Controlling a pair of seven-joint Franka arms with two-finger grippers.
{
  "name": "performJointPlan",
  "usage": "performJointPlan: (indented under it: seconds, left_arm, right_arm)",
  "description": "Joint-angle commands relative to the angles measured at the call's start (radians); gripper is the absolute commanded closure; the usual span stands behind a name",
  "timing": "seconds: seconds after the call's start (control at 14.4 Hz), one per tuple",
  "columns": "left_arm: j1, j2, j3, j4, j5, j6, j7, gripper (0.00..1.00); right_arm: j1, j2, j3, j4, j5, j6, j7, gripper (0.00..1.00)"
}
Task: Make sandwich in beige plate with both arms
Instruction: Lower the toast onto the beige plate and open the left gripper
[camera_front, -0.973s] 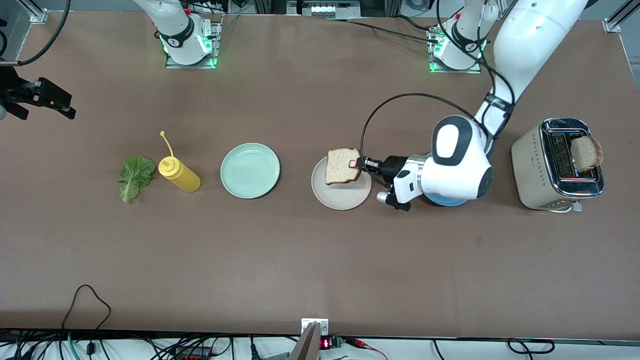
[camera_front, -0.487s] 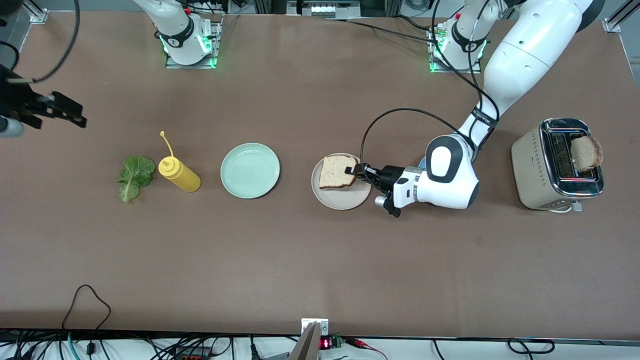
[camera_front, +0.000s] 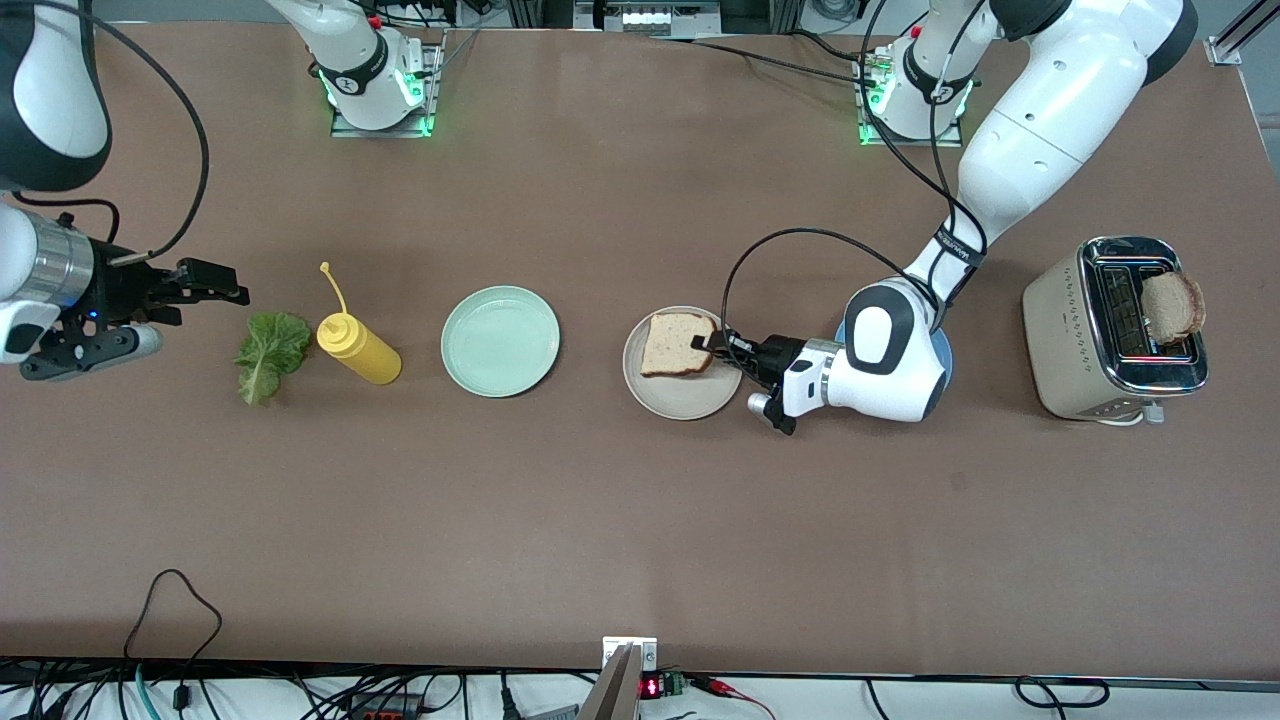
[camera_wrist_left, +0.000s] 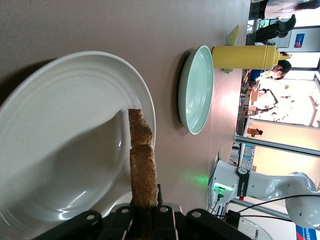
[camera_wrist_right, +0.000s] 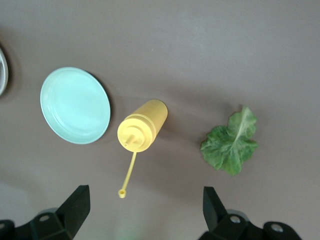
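My left gripper opens now, since the bread slice's far edge (camera_wrist_left: 136, 113) meets the beige plate (camera_wrist_left: 65, 125).
A tan bread slice (camera_front: 675, 345) lies flat, low over the half of the beige plate (camera_front: 683, 408) farther from the front camera. My left gripper (camera_front: 708, 346) is shut on the slice's edge toward the left arm's end. The left wrist view shows that slice (camera_wrist_left: 142, 165) edge-on between the left gripper's (camera_wrist_left: 146, 215) jaws, beside the plate (camera_wrist_left: 60, 130). A second bread slice (camera_front: 1173, 305) stands in the toaster. The green lettuce leaf (camera_front: 268, 352) lies near the right arm's end. My right gripper (camera_front: 228, 283) hangs open above the table beside the leaf (camera_wrist_right: 231, 145), holding nothing (camera_wrist_right: 145, 205).
A yellow squeeze bottle (camera_front: 357, 347) stands between the lettuce and a mint-green plate (camera_front: 500, 341). A blue plate (camera_front: 944, 352) shows under the left arm's wrist. The silver toaster (camera_front: 1075, 335) stands at the left arm's end.
The left gripper has brought the bread slice down from the air to the beige plate. The right arm has swung in from the table's end toward the lettuce.
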Motion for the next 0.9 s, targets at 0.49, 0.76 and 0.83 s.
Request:
performJointPlan:
  seconds: [0.49, 0.76, 0.83]
  left_arm:
    - [0.027, -0.019, 0.006, 0.0, 0.128, 0.01, 0.044, 0.0]
    - [0.025, -0.098, 0.008, -0.004, 0.316, 0.004, -0.012, 0.0]
    - [0.023, -0.127, 0.008, -0.015, 0.344, 0.0, -0.058, 0.0]
  right_arm:
    - [-0.093, 0.015, 0.001, 0.01, 0.126, -0.065, -0.402, 0.0]
    - [-0.191, 0.021, -0.002, -0.037, 0.297, -0.054, -0.664, 0.0]
    - [-0.208, 0.021, -0.002, -0.056, 0.326, -0.04, -0.73, 0.0]
